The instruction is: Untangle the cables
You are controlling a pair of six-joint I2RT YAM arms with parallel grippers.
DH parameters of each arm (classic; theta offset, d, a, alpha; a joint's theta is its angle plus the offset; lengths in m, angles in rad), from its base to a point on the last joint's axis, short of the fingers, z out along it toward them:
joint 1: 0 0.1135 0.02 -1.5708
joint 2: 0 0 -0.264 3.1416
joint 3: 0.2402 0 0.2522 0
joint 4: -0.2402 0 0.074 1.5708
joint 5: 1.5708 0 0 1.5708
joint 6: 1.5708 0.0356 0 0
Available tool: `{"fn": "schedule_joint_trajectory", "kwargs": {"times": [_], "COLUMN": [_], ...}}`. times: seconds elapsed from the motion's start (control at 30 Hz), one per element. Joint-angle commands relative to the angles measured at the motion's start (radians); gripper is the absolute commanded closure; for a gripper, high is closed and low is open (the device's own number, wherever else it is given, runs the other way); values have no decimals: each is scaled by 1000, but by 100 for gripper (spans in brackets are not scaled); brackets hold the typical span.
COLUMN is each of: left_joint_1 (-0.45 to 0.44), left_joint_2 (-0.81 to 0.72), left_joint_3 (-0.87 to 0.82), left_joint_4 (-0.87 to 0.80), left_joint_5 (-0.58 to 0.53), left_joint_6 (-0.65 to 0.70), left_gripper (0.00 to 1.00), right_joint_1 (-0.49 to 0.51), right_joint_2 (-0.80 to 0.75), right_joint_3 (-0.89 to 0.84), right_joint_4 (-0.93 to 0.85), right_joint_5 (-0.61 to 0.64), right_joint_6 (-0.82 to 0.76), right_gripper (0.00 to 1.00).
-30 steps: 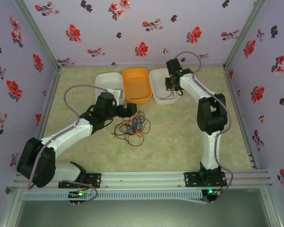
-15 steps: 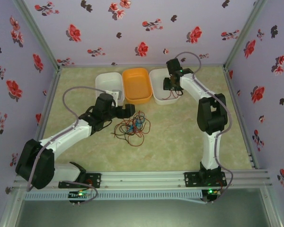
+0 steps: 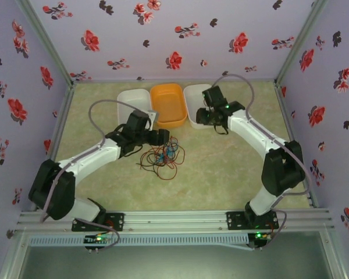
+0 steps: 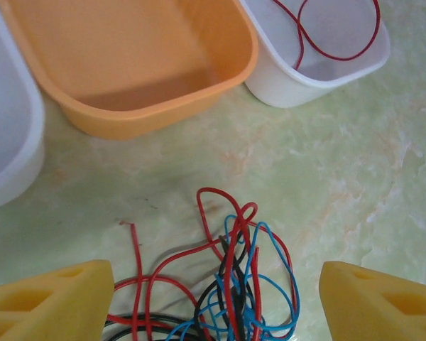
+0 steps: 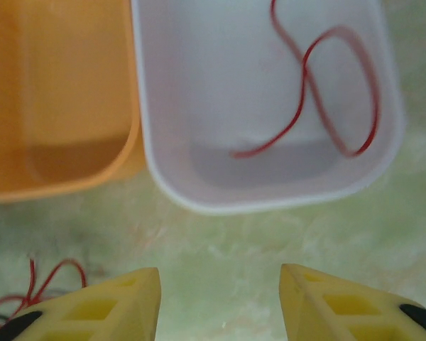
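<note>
A red cable needs to come lengthwise out of the tangle (image 4: 234, 284), so my right gripper should grab it next, just behind its loose end (image 4: 134, 235).
A tangle of red, light blue and black cables (image 3: 163, 158) lies on the green table in the middle. In the left wrist view the tangle (image 4: 234, 284) sits between my left gripper's yellow fingers (image 4: 50, 302), which stand wide apart and touch nothing. My left gripper (image 3: 164, 138) hovers at the tangle's far edge. One red cable (image 5: 326, 92) lies loose in the right white bin (image 5: 163, 170). My right gripper (image 3: 202, 117) is open at that bin's near rim, with bare table between its fingers (image 5: 113, 305).
Three bins stand in a row at the back: a left white bin (image 3: 131, 100), an orange bin (image 3: 167, 104) and the right white bin (image 3: 193, 96). The orange bin (image 4: 128, 64) holds nothing. Flowered walls close off three sides of the table.
My right gripper has pulled back from over the right white bin to its near rim, the elbow swinging right. My left gripper has shifted right, closer to the tangle.
</note>
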Motion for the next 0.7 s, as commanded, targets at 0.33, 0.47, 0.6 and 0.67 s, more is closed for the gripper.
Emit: {"fn": "schedule_joint_trajectory", "kwargs": {"times": [0.33, 0.47, 0.6, 0.67], "left_joint_1": [-9, -7, -6, -5], "left_joint_2": [169, 175, 172, 172], "left_joint_3": [67, 29, -7, -15], "left_joint_4": [-51, -11, 18, 28], "left_joint_5": [87, 89, 89, 88], "left_joint_6": [13, -34, -68, -74], "left_gripper": [36, 46, 55, 56], "right_joint_1": [166, 195, 217, 226], "right_joint_2": [126, 178, 219, 230], "right_joint_3": [-126, -96, -70, -68], "right_joint_4": [30, 34, 17, 20], "right_joint_5": [-22, -30, -35, -39], "right_joint_6": [141, 129, 120, 118], "right_gripper": [60, 60, 61, 61]}}
